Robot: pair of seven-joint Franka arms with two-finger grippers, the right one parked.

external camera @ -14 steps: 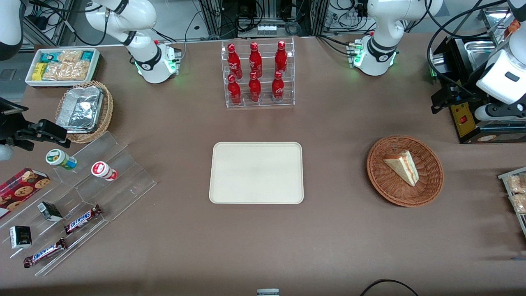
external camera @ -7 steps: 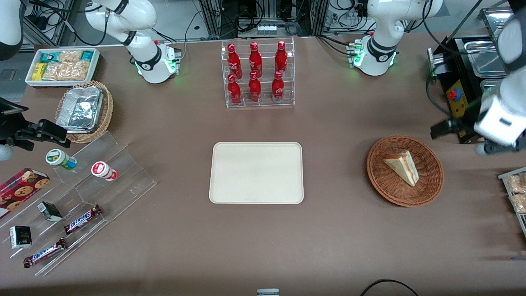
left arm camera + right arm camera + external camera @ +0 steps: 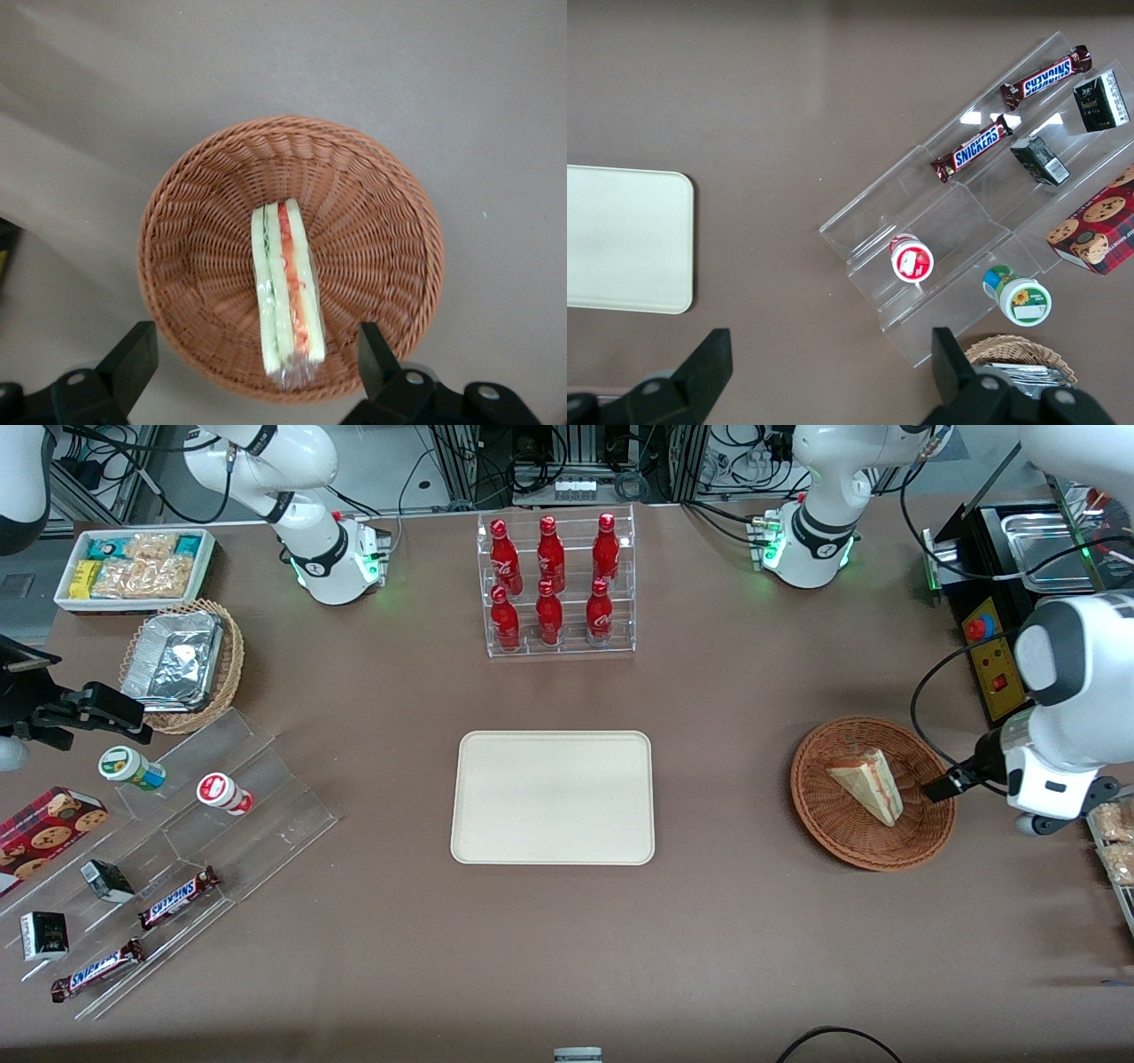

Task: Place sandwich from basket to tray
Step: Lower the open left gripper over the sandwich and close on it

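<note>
The robot's gripper next needs to grab the sandwich by its wrapped wedge body (image 3: 866,785), so that it can move the sandwich onto the tray (image 3: 553,797).
A wrapped wedge of sandwich (image 3: 868,784) (image 3: 285,288), pale bread with a red and green stripe, lies in the round reddish-brown wicker basket (image 3: 833,828) (image 3: 204,266). The cream tray (image 3: 553,797) (image 3: 620,237) sits bare at the table's middle, toward the parked arm's end from the basket. My gripper (image 3: 939,786) (image 3: 257,354) hangs above the basket's edge on the working arm's side. Its fingers (image 3: 133,354) stand wide open and hold nothing; the sandwich's wrapped end shows between them.
A clear rack of red bottles (image 3: 556,584) stands farther from the front camera than the tray. A black control box with metal pans (image 3: 1001,646) sits close to the basket. Snack packs (image 3: 1114,833) lie at the working arm's table edge.
The working arm has swung down and toward the front camera, bringing its gripper from beside the black box to just over the basket's edge. Sandwich and basket have not moved.
</note>
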